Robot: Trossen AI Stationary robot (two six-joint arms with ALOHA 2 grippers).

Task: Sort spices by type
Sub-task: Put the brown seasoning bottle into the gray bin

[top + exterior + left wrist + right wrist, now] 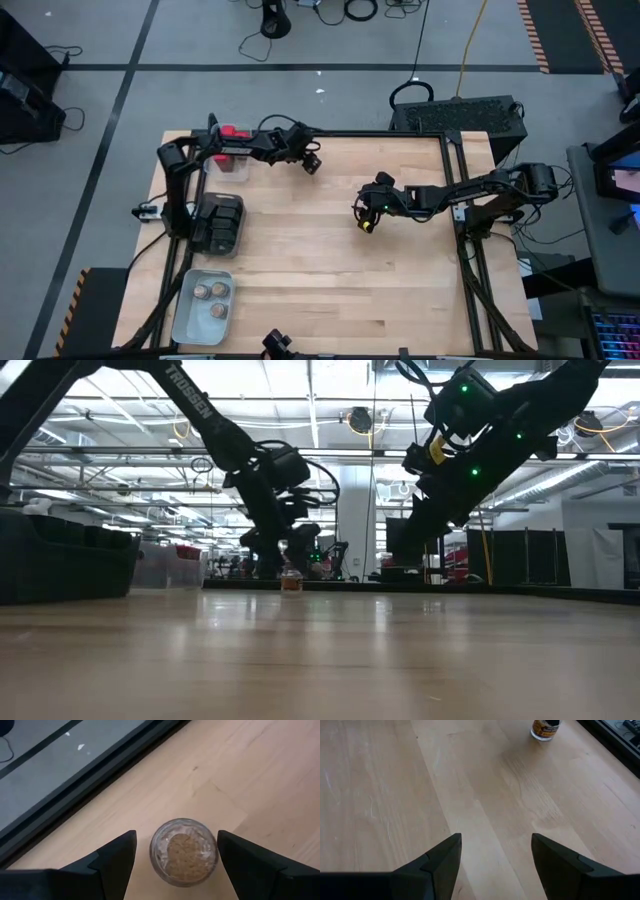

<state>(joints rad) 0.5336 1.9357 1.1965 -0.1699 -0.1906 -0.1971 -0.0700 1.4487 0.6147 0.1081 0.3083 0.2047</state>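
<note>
The jar is to be sorted into the pale tray with the other jars, so the left gripper will grab it by its round top end (184, 852) next.
A short round jar (184, 851) with a tan lid stands upright on the wood table near its far edge; it also shows in the low view (291, 582) and in the right wrist view (545, 727). My left gripper (177, 834) hangs open just above it, one finger on each side of the jar, without touching it as far as shows. In the high view the left gripper (313, 166) hides the jar. My right gripper (496, 836) waits open over bare wood near the table's middle (366, 224), with nothing between its fingers.
Along the table's left side stand three trays: a clear one (228, 165) with red tins (234, 132) at the far end, a dark one (218, 222) with dark tins, and a pale one (190, 320) with round jars (210, 291). A black frame rail (100, 775) runs along the far edge.
</note>
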